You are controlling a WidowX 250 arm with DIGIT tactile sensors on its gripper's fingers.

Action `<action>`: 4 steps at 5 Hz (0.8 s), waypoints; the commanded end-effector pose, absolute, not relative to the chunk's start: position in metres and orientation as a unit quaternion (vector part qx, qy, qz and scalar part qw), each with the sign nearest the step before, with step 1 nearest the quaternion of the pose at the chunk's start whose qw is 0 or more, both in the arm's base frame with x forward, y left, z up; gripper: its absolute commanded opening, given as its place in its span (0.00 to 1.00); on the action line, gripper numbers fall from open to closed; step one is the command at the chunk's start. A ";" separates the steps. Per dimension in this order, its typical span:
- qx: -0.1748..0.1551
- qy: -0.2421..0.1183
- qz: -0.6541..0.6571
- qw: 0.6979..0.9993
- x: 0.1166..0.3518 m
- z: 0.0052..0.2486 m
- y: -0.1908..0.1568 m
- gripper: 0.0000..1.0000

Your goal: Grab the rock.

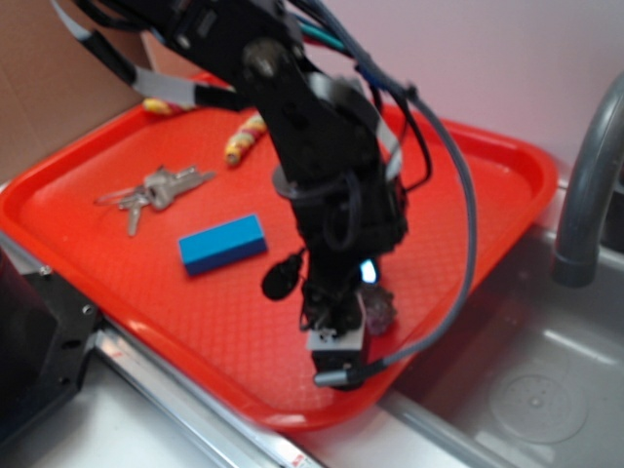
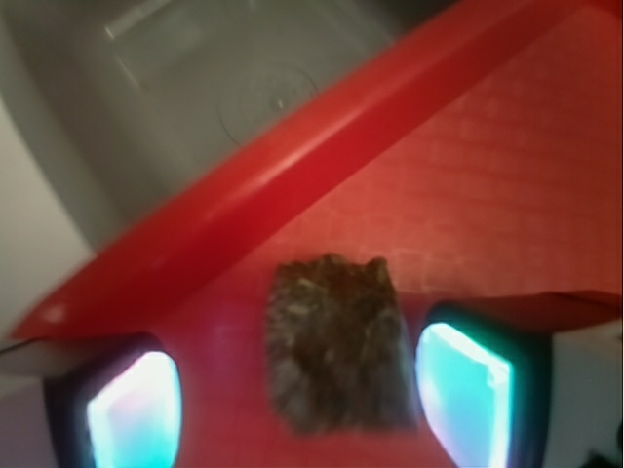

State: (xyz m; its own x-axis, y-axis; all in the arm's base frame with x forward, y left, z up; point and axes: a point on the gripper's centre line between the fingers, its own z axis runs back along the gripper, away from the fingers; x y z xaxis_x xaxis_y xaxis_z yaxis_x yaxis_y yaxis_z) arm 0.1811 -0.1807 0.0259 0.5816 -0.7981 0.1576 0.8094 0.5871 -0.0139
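My fingertips sit on either side of the rock, low over the red tray (image 1: 283, 341), so it is now time to close my gripper on the rock.
The rock (image 2: 336, 346) is a lumpy dark grey-brown stone lying on the red tray (image 2: 468, 195). In the wrist view it sits between the two glowing cyan fingertips, nearer the right fingertip (image 2: 463, 390), with a wider gap of tray showing on its left. My gripper (image 2: 297, 400) is open around it. In the exterior view the rock (image 1: 380, 309) peeks out just right of the gripper (image 1: 356, 292), which is lowered near the tray's front right edge; the arm hides most of the stone.
A blue rectangular block (image 1: 222, 244) lies left of the gripper. A bunch of keys (image 1: 156, 190) and a yellow-red object (image 1: 244, 138) sit farther back. The tray's raised rim (image 2: 244, 195) is just beyond the rock. A steel sink (image 1: 536, 390) with a grey faucet (image 1: 585, 195) lies at right.
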 end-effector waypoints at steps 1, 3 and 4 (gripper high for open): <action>-0.047 -0.082 -0.438 0.894 0.186 0.026 -0.186 0.97; -0.055 -0.085 -0.421 0.902 0.190 0.027 -0.187 0.00; -0.045 -0.075 -0.388 0.918 0.196 0.034 -0.181 0.00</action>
State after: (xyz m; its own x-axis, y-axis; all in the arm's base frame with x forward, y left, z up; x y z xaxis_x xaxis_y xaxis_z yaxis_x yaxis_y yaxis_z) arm 0.1926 -0.1727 0.0237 0.6984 -0.7067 0.1129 0.7134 0.7000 -0.0317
